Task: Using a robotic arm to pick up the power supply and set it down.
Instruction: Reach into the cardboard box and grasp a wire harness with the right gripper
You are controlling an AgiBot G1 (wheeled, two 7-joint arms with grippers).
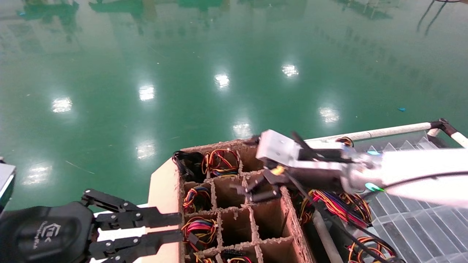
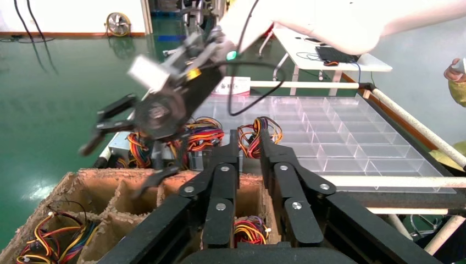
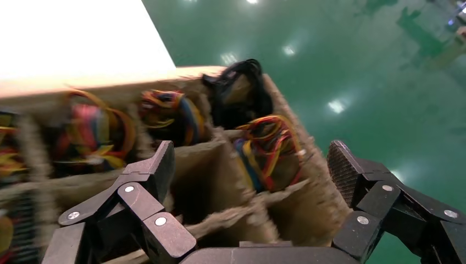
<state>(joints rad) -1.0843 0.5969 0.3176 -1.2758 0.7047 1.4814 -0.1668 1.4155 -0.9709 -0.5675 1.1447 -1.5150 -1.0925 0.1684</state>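
Observation:
I should next grab the power supply by its looped wires with my right gripper, to pick it up and set it down on the clear tray.
An open cardboard box with cell dividers holds several power supplies upright in its cells; mostly their red, yellow and orange wire loops show. My right gripper reaches in from the right on its white arm and hangs open just above the box's middle cells, fingers wide apart with nothing between them. A wired cell lies ahead of it. My left gripper sits low at the box's left side, fingers parallel with a narrow gap, holding nothing.
A black coiled cable bundle fills the box's far left corner cell. More wired units lie between the box and a clear compartment tray. A white tube rail borders the tray. Green floor lies beyond.

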